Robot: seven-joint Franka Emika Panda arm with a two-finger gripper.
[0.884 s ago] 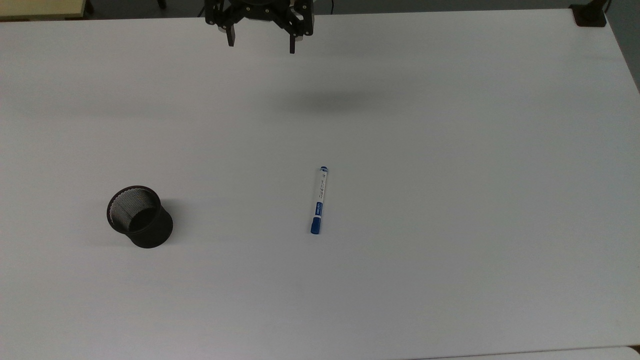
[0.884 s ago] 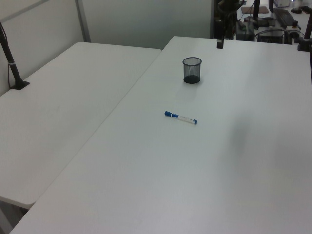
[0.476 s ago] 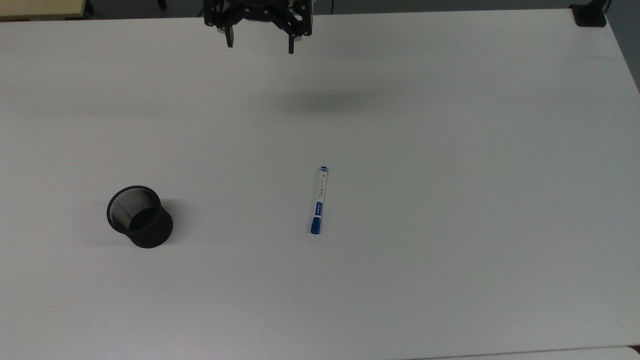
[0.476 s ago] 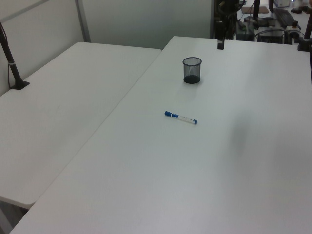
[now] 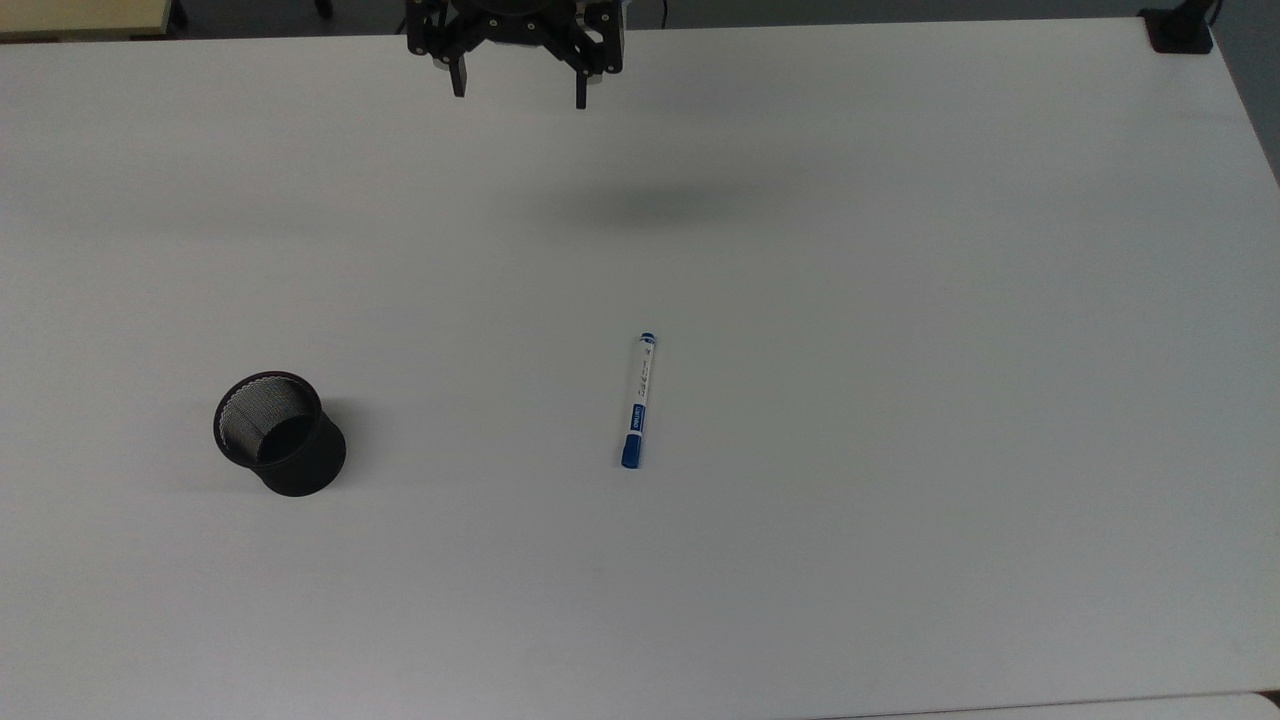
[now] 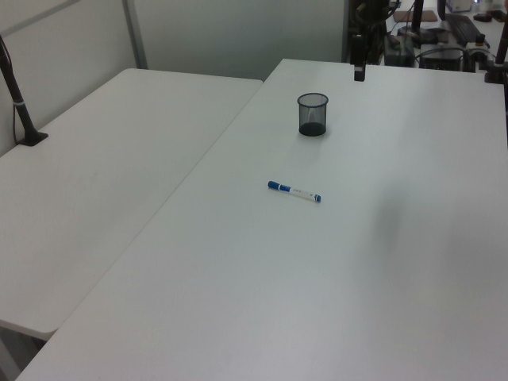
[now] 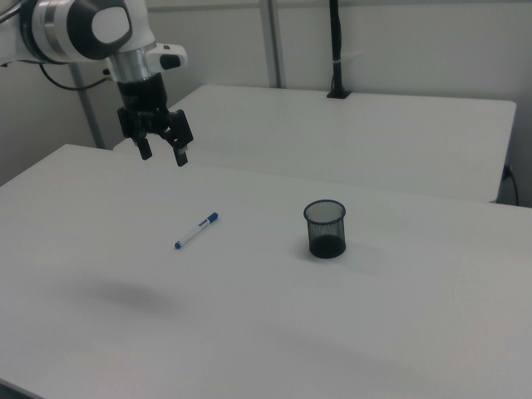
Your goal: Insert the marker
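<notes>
I will insert the marker into the black mesh cup (image 6: 313,114), so next I will grab it with my gripper by its blue end (image 6: 279,186) with the cap.
The marker (image 5: 637,401) (image 6: 294,191) (image 7: 196,230) lies flat near the middle of the white table (image 5: 900,300), its white barrel blue at both ends. A black mesh cup (image 5: 279,433) (image 6: 313,114) (image 7: 325,229) stands upright and apart from it, at the top view's left. My gripper (image 5: 519,90) (image 7: 163,153) hangs open and empty high above the table's far edge in the top view, well away from both. In the left view one dark finger (image 6: 359,65) shows past the cup.
A second white table (image 6: 95,175) (image 7: 374,133) adjoins this one. Black posts (image 6: 20,103) (image 7: 336,50) are clamped to it. A black clamp (image 5: 1178,28) sits at the top view's upper right corner. Cluttered equipment (image 6: 444,32) stands behind the table in the left view.
The gripper has stayed in place near the top view's upper edge, still open. Marker and cup have not moved.
</notes>
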